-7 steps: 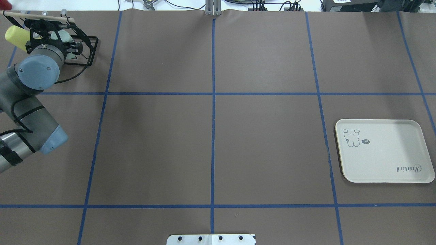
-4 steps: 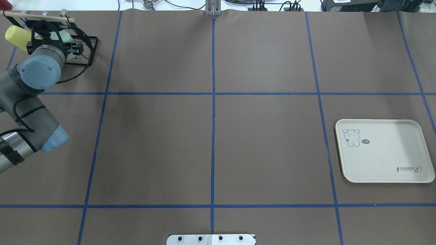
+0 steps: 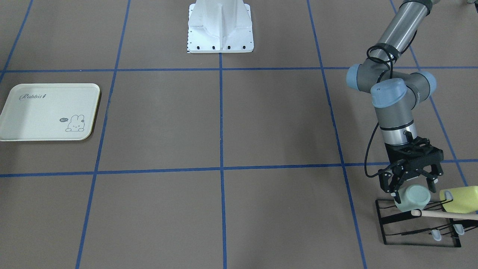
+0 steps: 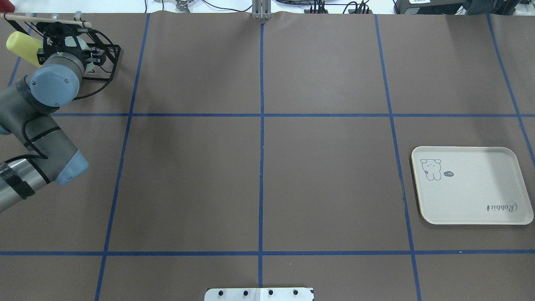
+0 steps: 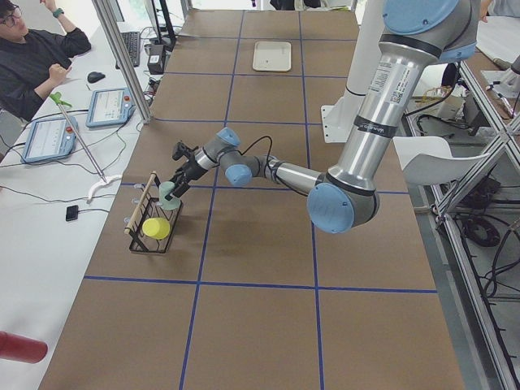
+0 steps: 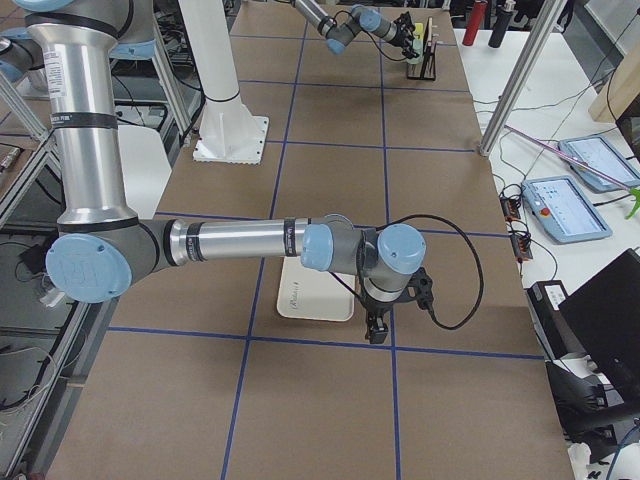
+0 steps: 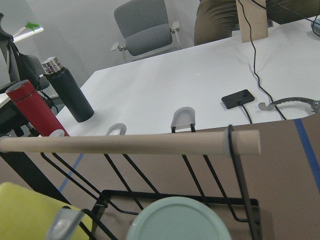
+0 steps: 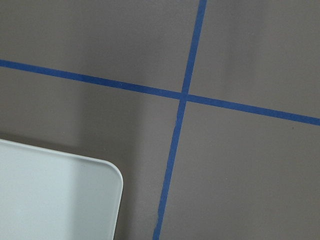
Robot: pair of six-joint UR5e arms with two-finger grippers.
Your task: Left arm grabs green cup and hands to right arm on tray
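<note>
My left gripper is to grab the green cup around its bottom end (image 3: 415,196) (image 7: 178,224). The cup's open end will stay free for handing the cup over.
The green cup (image 3: 412,198) lies sideways on a peg of a black wire rack (image 3: 418,232), its flat bottom toward the left wrist camera (image 7: 175,222). My left gripper (image 3: 412,188) is at the rack, open, with one finger on each side of the cup. In the overhead view the wrist hides most of the cup. The tray (image 4: 472,188) lies flat at the table's right side with nothing on it. My right gripper (image 6: 375,328) shows only in the exterior right view, just off the tray's corner (image 8: 60,195). It is open.
A brighter yellow-green cup (image 3: 461,198) lies on the same rack beside the green one. A wooden rod (image 7: 125,144) runs across the rack's top just beyond the cup. An operator sits at the side desk (image 5: 32,61). The white robot base (image 3: 220,28) stands at the table's near edge.
My left arm has barely moved. The tray has not moved.
</note>
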